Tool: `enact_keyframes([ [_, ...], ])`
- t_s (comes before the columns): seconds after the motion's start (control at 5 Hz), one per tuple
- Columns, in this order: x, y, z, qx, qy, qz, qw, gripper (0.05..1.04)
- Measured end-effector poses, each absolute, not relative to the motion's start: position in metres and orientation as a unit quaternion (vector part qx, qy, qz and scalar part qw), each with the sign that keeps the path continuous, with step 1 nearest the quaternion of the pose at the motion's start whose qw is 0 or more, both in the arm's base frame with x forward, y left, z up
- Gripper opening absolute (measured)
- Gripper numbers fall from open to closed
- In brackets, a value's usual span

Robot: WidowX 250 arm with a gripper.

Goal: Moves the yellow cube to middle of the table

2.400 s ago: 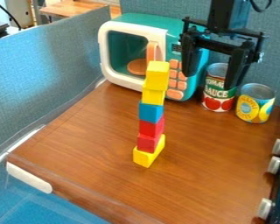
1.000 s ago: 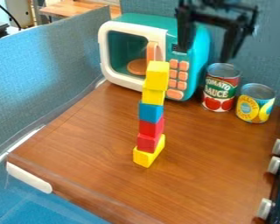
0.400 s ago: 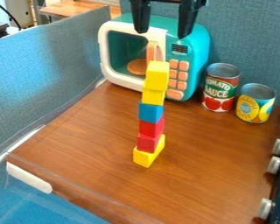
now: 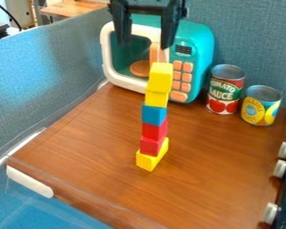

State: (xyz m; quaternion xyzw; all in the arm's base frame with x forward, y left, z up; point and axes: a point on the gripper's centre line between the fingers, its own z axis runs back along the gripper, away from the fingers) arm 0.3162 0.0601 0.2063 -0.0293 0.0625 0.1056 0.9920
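Observation:
Next, my gripper grabs the top yellow cube by its opposite sides. Then my gripper brings that cube to the middle of the table.
My gripper hangs at the top of the view, open, with its two fingers apart and nothing between them. Below its fingertips stands a tower of blocks on the wooden table. A yellow cube tops the tower, on another yellow block. Under these come a blue block, a red block and a second red block. A yellow block forms the base, resting on the table.
Behind the tower is a teal toy microwave. A tomato sauce can and a yellow can stand at the back right. Blue partition walls border the table; white knobs line the right edge.
The gripper has travelled left from the upper right, rising slightly and coming over the tower. The blocks have stayed in place.

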Motion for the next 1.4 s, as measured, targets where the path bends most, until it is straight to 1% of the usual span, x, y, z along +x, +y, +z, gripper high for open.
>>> enact_keyframes([
  [0.2,0.312,0.045,0.194,-0.02,0.076,0.091,0.993,0.999],
  [0.4,0.311,0.032,0.193,-0.016,0.059,0.082,0.995,0.999],
  [0.6,0.312,0.028,0.193,-0.019,0.034,0.101,0.994,0.999],
  [0.8,0.311,0.03,0.194,-0.013,0.035,0.101,0.994,0.999],
  [1.4,0.321,0.042,0.17,0.021,0.083,0.124,0.989,0.999],
])
